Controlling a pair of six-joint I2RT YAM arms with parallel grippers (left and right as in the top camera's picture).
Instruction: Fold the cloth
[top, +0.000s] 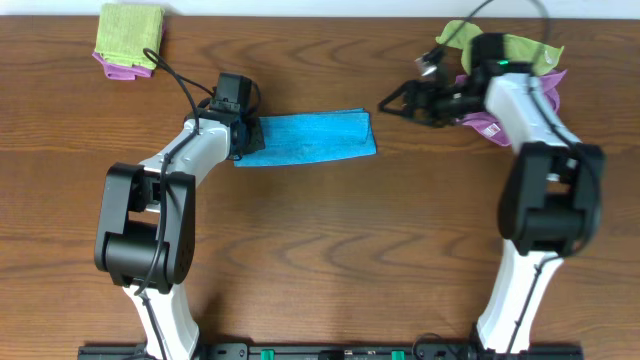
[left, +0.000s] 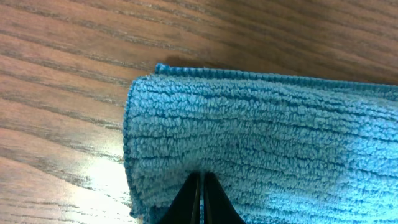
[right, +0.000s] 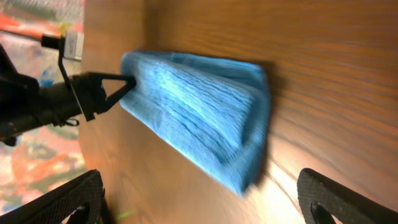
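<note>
Next, my right gripper grabs the sky-blue cloth by its loose end (top: 369, 134) (right: 252, 137), opposite my left gripper, to fold the cloth over itself.
The sky-blue cloth (top: 315, 138) lies on the wooden table as a folded strip running left to right. It fills the left wrist view (left: 261, 137) and shows in the right wrist view (right: 199, 118). No white tag is visible on it. My left gripper (top: 248, 135) is at the strip's left end, its fingers (left: 202, 177) shut together on the cloth. Its tip also shows in the right wrist view (right: 127, 84). My right gripper (top: 388, 103) is open and empty, just up and right of the strip's right end, with its fingers (right: 208, 199) spread wide.
An olive-green cloth (top: 130, 35) lies on a purple cloth (top: 118, 68) at the back left corner. Another green cloth (top: 520, 48) and purple cloth (top: 490, 125) lie at the back right, under my right arm.
</note>
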